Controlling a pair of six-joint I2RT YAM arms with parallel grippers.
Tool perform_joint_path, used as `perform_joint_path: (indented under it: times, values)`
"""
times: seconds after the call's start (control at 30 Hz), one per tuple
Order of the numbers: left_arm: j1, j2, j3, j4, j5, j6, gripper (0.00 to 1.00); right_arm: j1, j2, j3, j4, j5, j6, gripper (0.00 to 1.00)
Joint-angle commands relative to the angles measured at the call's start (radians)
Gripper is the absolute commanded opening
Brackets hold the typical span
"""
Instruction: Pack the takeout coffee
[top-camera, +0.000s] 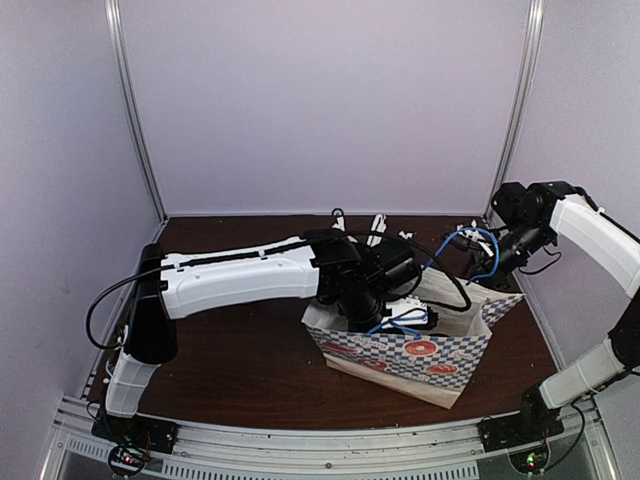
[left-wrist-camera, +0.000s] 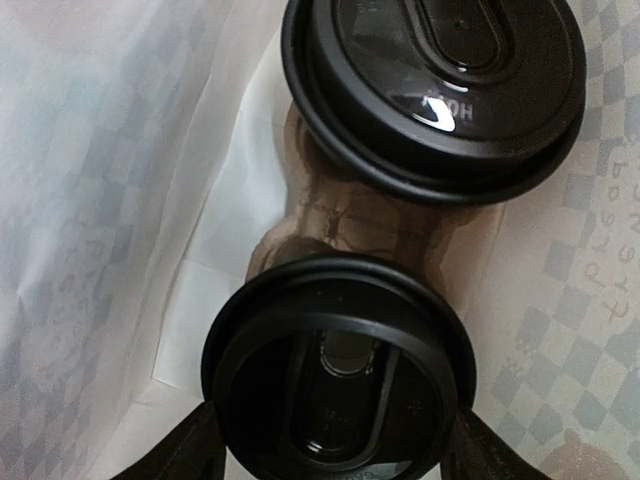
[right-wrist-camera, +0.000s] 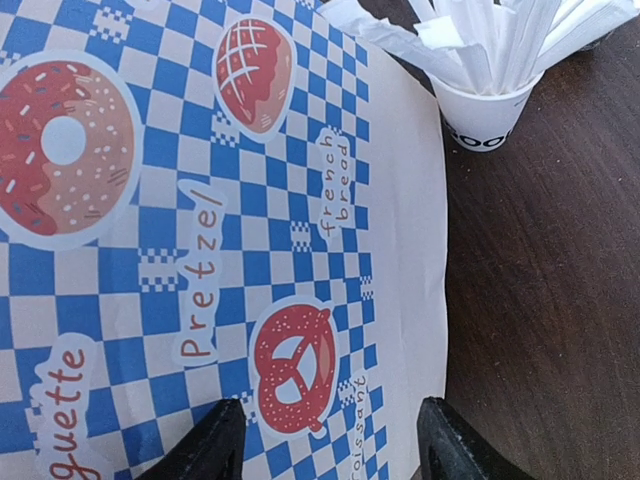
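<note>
The carrier's rim curves under the nearer cup inside the bag, so the cup would land there and it is now time for my left gripper to release it.
Two takeout coffee cups with black lids stand side by side inside the blue-checked paper bag (top-camera: 420, 355). In the left wrist view the farther lid (left-wrist-camera: 435, 90) sits at the top. The nearer lid (left-wrist-camera: 335, 350) fills the space between my left fingers. My left gripper (left-wrist-camera: 335, 420) reaches down into the bag, its dark fingers (left-wrist-camera: 195, 445) pressed against both sides of the nearer cup under its lid. My right gripper (right-wrist-camera: 330, 420) hovers open over the bag's outer printed wall (right-wrist-camera: 200, 220), at the bag's far right corner (top-camera: 478, 262). The cups' bodies are hidden.
A white cup of white stirrers (right-wrist-camera: 485, 110) stands on the dark wooden table (right-wrist-camera: 560, 300) just behind the bag. The bag's white inner walls (left-wrist-camera: 100, 200) close in around the cups. Blue cables (top-camera: 480, 250) hang by the right wrist.
</note>
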Motion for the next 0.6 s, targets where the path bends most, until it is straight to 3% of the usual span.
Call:
perform_joint_path:
  times: [0.0, 0.4, 0.57]
  values:
    - [0.014, 0.078, -0.061, -0.048, 0.086, -0.068, 0.62, -0.007, -0.019, -0.036, 0.016, -0.03, 0.003, 0.63]
    - [0.016, 0.125, 0.033, -0.11, 0.134, -0.084, 0.65, -0.029, -0.026, 0.009, 0.063, 0.035, 0.09, 0.63]
    - [0.015, 0.105, 0.062, -0.12, 0.107, -0.081, 0.73, -0.04, -0.005, 0.033, 0.067, 0.041, 0.11, 0.63]
